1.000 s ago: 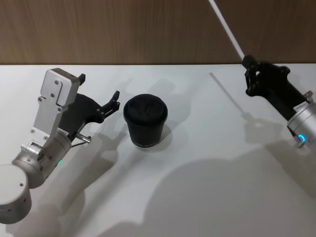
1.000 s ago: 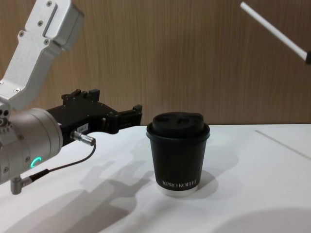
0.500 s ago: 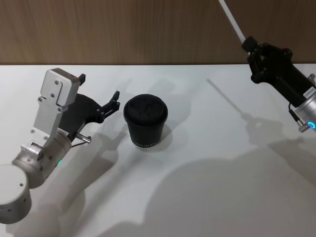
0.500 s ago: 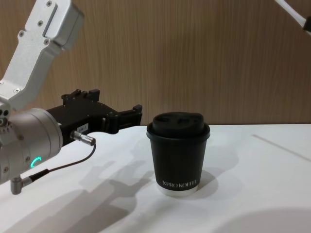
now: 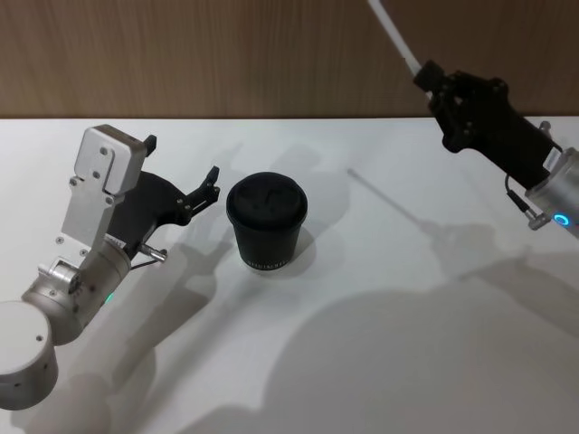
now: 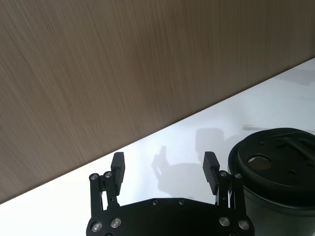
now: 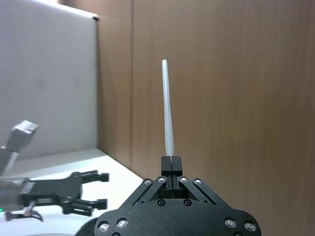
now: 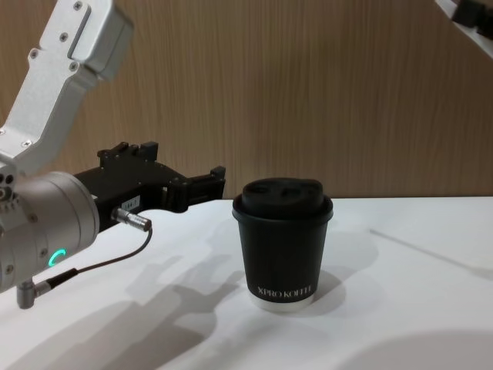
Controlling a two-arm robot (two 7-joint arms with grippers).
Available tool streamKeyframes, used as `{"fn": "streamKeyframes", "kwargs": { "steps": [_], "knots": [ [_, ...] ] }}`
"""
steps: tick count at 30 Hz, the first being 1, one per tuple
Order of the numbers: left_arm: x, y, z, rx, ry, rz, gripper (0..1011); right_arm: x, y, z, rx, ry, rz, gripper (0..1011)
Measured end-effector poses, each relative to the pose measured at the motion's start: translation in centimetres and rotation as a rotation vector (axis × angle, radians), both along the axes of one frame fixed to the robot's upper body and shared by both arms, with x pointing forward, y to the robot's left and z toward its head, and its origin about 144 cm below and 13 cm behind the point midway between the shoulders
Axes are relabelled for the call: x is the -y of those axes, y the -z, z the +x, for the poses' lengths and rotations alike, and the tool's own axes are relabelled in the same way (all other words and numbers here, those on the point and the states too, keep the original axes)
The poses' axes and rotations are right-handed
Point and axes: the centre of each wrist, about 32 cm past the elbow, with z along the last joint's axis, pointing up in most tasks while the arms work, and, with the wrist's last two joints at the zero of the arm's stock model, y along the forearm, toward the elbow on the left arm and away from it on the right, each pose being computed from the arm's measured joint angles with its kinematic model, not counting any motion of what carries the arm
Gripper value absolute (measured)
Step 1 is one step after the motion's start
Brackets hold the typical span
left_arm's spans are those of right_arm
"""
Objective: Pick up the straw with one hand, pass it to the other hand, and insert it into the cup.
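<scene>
The white straw should be grabbed next by its bare middle (image 5: 382, 16) with my left gripper, because the closed fingertips of my right gripper cover the straw's lower end.
The black lidded cup (image 5: 267, 221) stands upright on the white table, lettered "XPRO KOFFEE" in the chest view (image 8: 285, 243). My left gripper (image 5: 182, 159) hovers open just left of the cup with nothing between its fingers; in the left wrist view (image 6: 164, 167) the cup's lid (image 6: 275, 169) lies beside one fingertip. High at the far right, my right gripper (image 5: 427, 76) is shut on the lower end of the white straw (image 5: 391, 33). The straw (image 7: 168, 108) rises straight out of the closed fingertips (image 7: 171, 162). The chest view catches that gripper (image 8: 474, 11) at its top right corner.
The white table (image 5: 362, 344) stretches bare in front of and to the right of the cup. A brown wood-panel wall (image 5: 226, 54) backs the table. The left arm's silver link (image 8: 62, 69) rises above its gripper, and a thin dark cable (image 8: 108, 258) loops below it.
My right gripper has carried the straw leftward and higher, closer to the cup's side of the table. The left arm and the cup have stayed still.
</scene>
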Motion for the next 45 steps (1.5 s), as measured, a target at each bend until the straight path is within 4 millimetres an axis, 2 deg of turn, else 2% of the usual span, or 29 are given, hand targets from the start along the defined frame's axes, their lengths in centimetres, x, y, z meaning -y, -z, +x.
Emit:
{"fn": "streamKeyframes", "kwargs": {
  "steps": [14,27,45],
  "knots": [
    [0.0,0.0,0.0,0.0,0.0,0.0,1002,-3.5,-0.5,1.8,0.01,-0.203,-0.005,6],
    [0.0,0.0,0.0,0.0,0.0,0.0,1001,-6.2,-1.0,2.7,0.014,-0.28,0.004,6],
    [-0.7,-0.7,-0.1,0.004,0.028,-0.061,1002,-7.8,-1.4,3.1,0.011,-0.306,0.014,6]
  ]
}}
